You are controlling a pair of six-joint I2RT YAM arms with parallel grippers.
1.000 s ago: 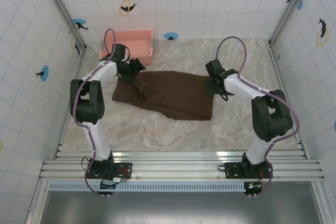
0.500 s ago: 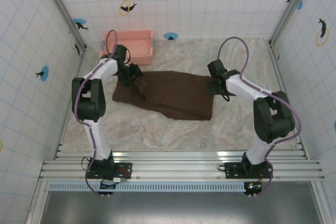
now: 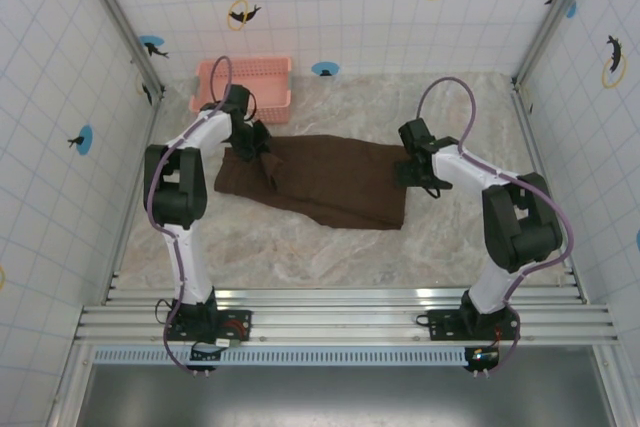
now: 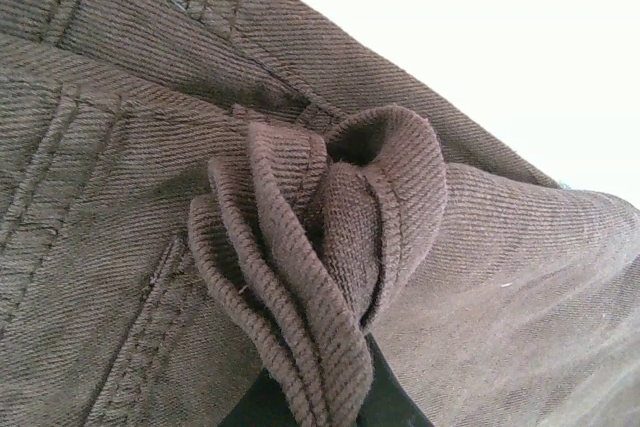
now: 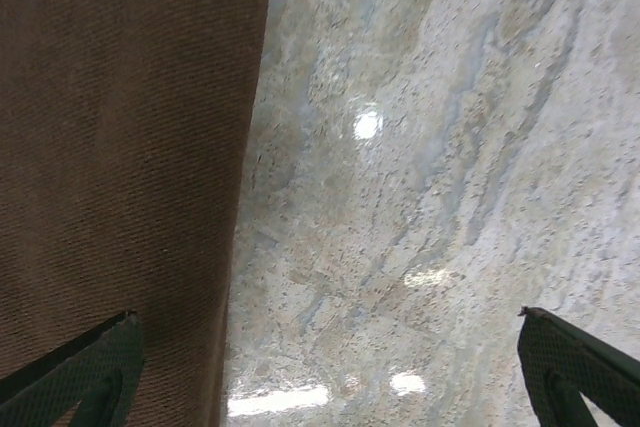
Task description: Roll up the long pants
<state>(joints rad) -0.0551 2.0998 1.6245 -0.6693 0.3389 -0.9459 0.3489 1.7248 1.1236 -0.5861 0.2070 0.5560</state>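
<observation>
I need to pull the long pants straight for rolling up, so next I should grab them with my right gripper by the edge of their wide end.
The long pants lie spread flat across the marble table, dark brown, with the narrower end on the left. My left gripper sits at that left end, shut on a bunched fold of the pants' thick hem. The dark fingertips pinch the fold from above. My right gripper hovers low at the right end of the pants. Its jaws are open: one finger is over the cloth edge and the other finger is over bare table.
A pink slatted basket stands at the back left, just behind my left gripper. Tiled walls and metal posts close in the table on three sides. Bare marble lies in front of the pants and to their right.
My left gripper has closed on the cloth and gathered a fold of it. Both arms have shifted only slightly; the pants lie about as before.
</observation>
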